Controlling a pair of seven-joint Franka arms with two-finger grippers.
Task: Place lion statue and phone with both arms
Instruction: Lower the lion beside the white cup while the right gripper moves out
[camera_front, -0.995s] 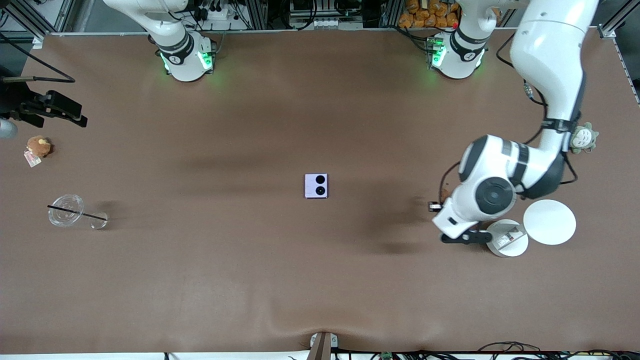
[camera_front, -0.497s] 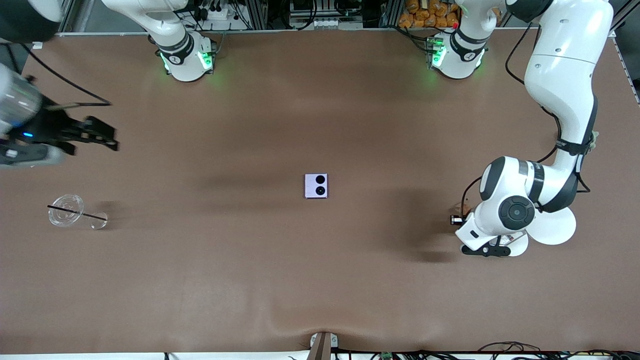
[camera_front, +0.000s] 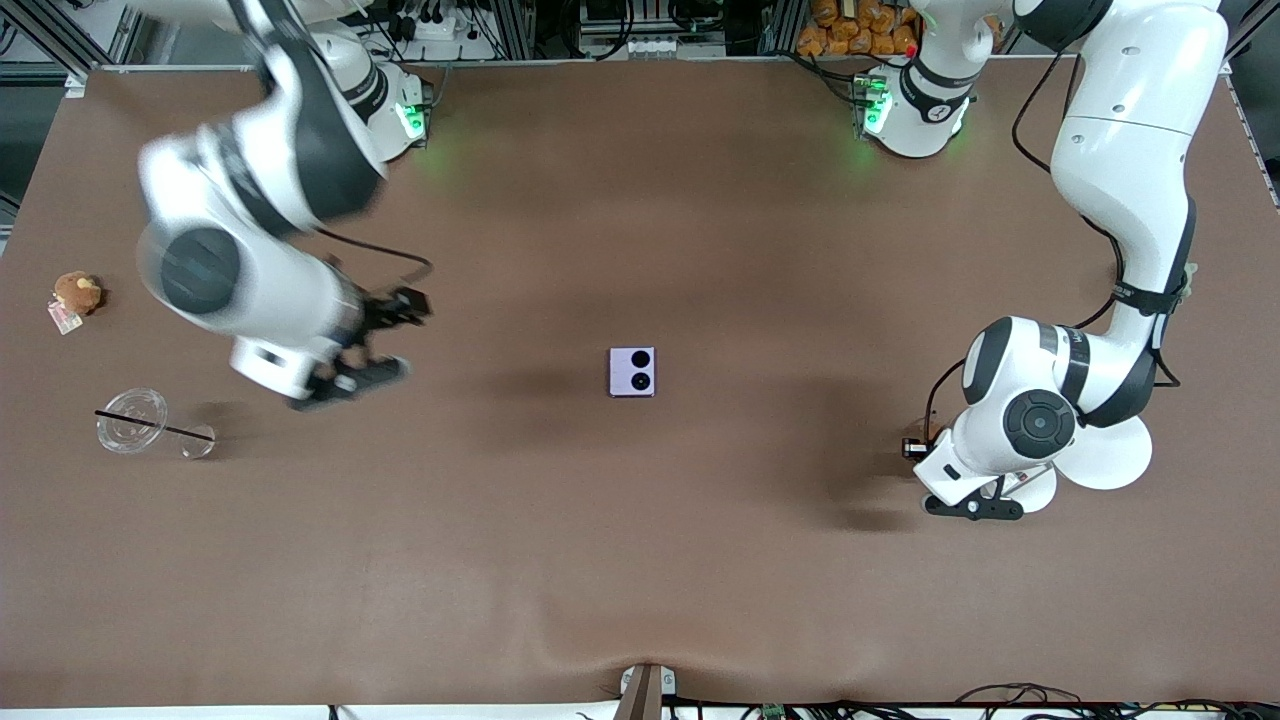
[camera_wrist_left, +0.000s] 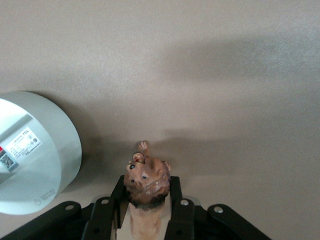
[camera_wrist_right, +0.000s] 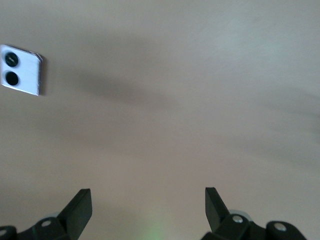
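The lion statue (camera_wrist_left: 147, 176) sits low on the tabletop beside the white disc and would stay there, so it is now time for my left gripper to open.
The phone (camera_front: 632, 371), pale lavender with two black circles, lies flat near the table's middle; it also shows in the right wrist view (camera_wrist_right: 20, 70). My right gripper (camera_front: 392, 340) is open and empty, over bare table between the phone and the right arm's end; its fingers (camera_wrist_right: 80, 207) stand wide apart. My left gripper (camera_front: 918, 445) is beside the white discs near the left arm's end. In the left wrist view it (camera_wrist_left: 146, 189) is shut on the reddish-brown lion statue (camera_wrist_left: 147, 176), head pointing out past the fingertips. In the front view the arm mostly hides the statue.
Two white discs (camera_front: 1105, 455) lie by the left gripper, one partly under the arm (camera_wrist_left: 35, 150). A clear cup with a black straw (camera_front: 135, 422) and a brown plush toy (camera_front: 77, 291) lie near the right arm's end.
The right arm has swung in fast from the table's edge toward the phone. The left gripper with the statue has shifted toward the white discs, then slowed.
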